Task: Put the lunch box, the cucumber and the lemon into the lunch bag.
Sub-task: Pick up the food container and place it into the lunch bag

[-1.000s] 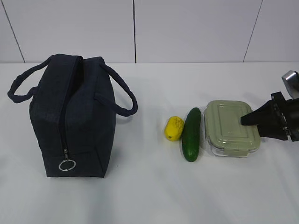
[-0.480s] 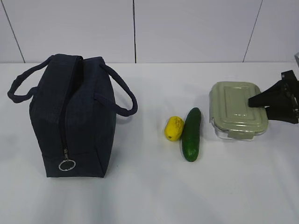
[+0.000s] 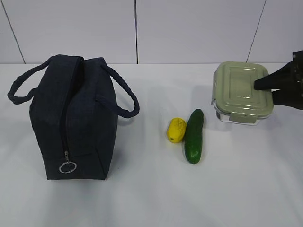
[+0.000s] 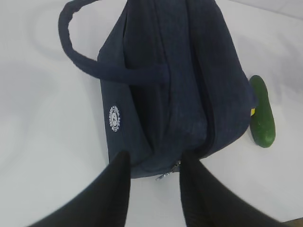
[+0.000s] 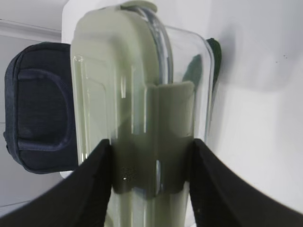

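Observation:
My left gripper grabs that zipper edge (image 3: 71,90) next, since the navy bag's sides hang slack and its zipper edge stands up in a fold.
My right gripper (image 3: 259,87) (image 5: 151,156) is shut on the lunch box (image 3: 241,90) (image 5: 132,94), one finger on the sage-green lid and one on the clear base. It holds the box above the table at the right. The cucumber (image 3: 194,136) (image 4: 261,113) and the lemon (image 3: 176,130) lie side by side on the table, left of the box. The navy lunch bag (image 3: 71,118) (image 4: 175,71) stands at the left with its zipper open. My left gripper (image 4: 156,158) hangs open above the bag's end by the zipper pull (image 4: 168,174), with nothing between its fingers. It does not show in the exterior view.
The white table (image 3: 151,198) runs back to a white panelled wall (image 3: 189,28). The bag's two loop handles (image 3: 124,97) stick out to either side. A metal ring pull (image 3: 67,167) hangs low on the bag's near end.
My right gripper has lifted the lunch box off the table, up and away from the cucumber. The bag, lemon and cucumber have not moved.

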